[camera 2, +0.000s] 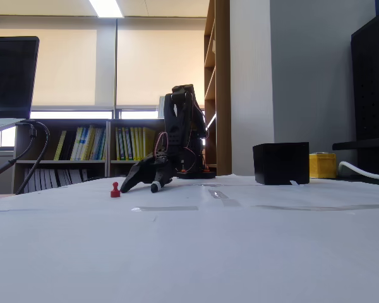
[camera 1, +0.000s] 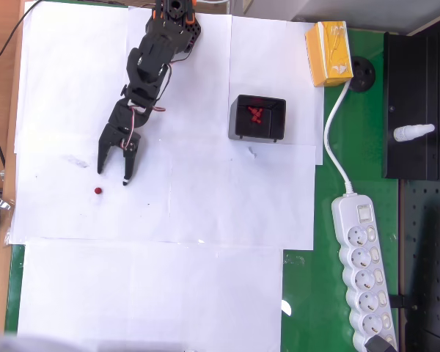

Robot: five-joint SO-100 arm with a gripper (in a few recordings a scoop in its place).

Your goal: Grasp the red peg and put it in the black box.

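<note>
The tiny dark-red peg needs to go in the black box, so my gripper should grab the peg by its body next.
The red peg stands alone on the white paper, at the left in the overhead view. My black gripper hangs open just above and to the right of it, fingertips pointing down toward the paper, nothing between them. A small gap separates the nearer fingertip from the peg. The black box sits to the right of the arm, and several similar red pegs lie inside it.
A yellow carton stands beyond the box. A white power strip with its cable lies on the green mat at the right, beside a black pegboard panel. White paper sheets cover the table.
</note>
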